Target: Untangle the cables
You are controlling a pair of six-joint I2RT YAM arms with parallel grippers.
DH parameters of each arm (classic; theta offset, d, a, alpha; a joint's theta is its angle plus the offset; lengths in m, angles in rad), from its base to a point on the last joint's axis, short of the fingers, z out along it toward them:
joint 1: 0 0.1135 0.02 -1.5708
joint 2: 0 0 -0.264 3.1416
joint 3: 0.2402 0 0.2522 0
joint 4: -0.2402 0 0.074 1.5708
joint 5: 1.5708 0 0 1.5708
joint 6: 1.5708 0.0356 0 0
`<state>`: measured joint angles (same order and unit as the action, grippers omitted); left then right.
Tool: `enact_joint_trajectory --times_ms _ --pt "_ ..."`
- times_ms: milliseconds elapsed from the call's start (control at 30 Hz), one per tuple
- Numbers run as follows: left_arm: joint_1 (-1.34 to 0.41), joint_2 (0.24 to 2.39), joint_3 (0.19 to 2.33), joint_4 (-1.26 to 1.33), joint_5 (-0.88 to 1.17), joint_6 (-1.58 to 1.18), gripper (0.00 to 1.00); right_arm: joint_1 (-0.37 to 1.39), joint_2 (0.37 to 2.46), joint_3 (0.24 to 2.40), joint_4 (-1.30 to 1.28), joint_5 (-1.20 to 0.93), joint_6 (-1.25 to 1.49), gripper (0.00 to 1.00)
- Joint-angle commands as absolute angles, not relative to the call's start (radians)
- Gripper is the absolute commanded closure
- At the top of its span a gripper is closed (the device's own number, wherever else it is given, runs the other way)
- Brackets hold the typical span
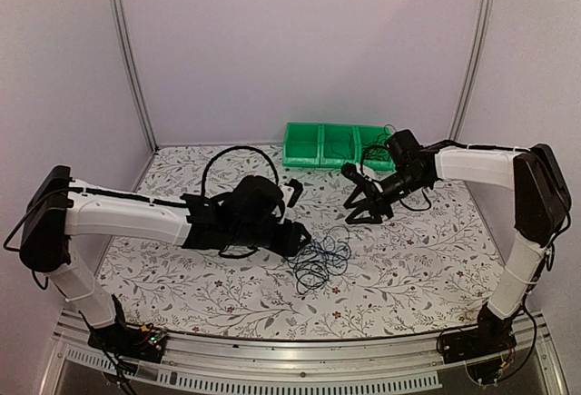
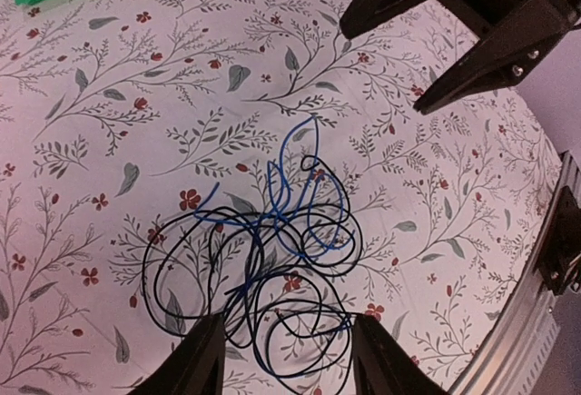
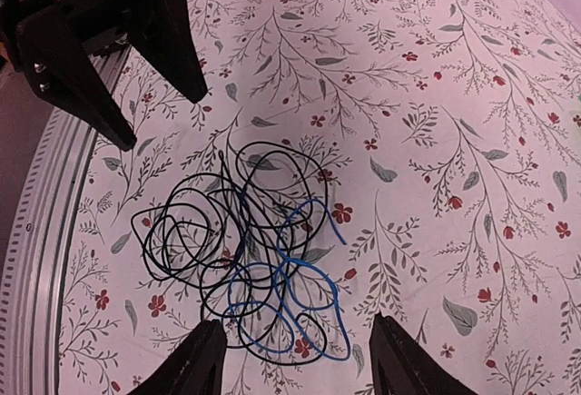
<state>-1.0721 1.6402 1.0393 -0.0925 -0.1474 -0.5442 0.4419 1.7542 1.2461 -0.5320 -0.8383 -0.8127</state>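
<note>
The right gripper reaches the blue cable next and grabs its outer loop (image 3: 339,319). That leaves the cable's ends free to slide from the black wires.
The cables (image 1: 322,257) lie in a small loose tangle of thin black wires and one blue wire on the flowered cloth, near the middle front. My left gripper (image 1: 301,234) is open just left of the tangle and holds nothing. In the left wrist view its fingers (image 2: 289,322) straddle the near side of the cables (image 2: 263,259), above them. My right gripper (image 1: 358,211) is open and empty, up and to the right of the tangle. In the right wrist view the cables (image 3: 245,232) lie ahead of its open fingers (image 3: 298,324), blue loops nearest.
A green three-compartment bin (image 1: 338,145) stands at the back, with some wires in its right compartment. The left arm's thick black cable (image 1: 238,152) arcs above its wrist. A metal rail (image 1: 300,372) runs along the table's front edge. Each gripper shows in the other's wrist view.
</note>
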Motion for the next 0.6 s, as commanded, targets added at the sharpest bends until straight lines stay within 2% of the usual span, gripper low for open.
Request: enact_joint_trajectory --times_ms 0,200,267,333,467,567 --pt "-1.035 1.643 1.069 -0.079 -0.023 -0.551 0.49 0.444 1.879 1.286 -0.58 -0.838 -0.824 0.42" --pt "-1.035 1.643 1.063 -0.06 -0.055 -0.546 0.49 0.445 1.995 1.331 -0.558 -0.812 -0.804 0.45" --pt "-1.035 1.648 1.064 -0.052 -0.062 -0.539 0.49 0.446 2.008 1.334 -0.551 -0.817 -0.806 0.5" --pt "-1.035 1.66 1.066 -0.04 -0.065 -0.528 0.49 0.446 2.016 1.344 -0.543 -0.816 -0.802 0.6" --pt "-1.032 1.71 1.083 -0.017 -0.069 -0.484 0.46 0.445 2.029 1.382 -0.552 -0.815 -0.769 0.99" --pt "-1.039 1.756 1.113 0.03 -0.157 -0.435 0.39 0.445 1.991 1.419 -0.62 -0.845 -0.762 1.0"
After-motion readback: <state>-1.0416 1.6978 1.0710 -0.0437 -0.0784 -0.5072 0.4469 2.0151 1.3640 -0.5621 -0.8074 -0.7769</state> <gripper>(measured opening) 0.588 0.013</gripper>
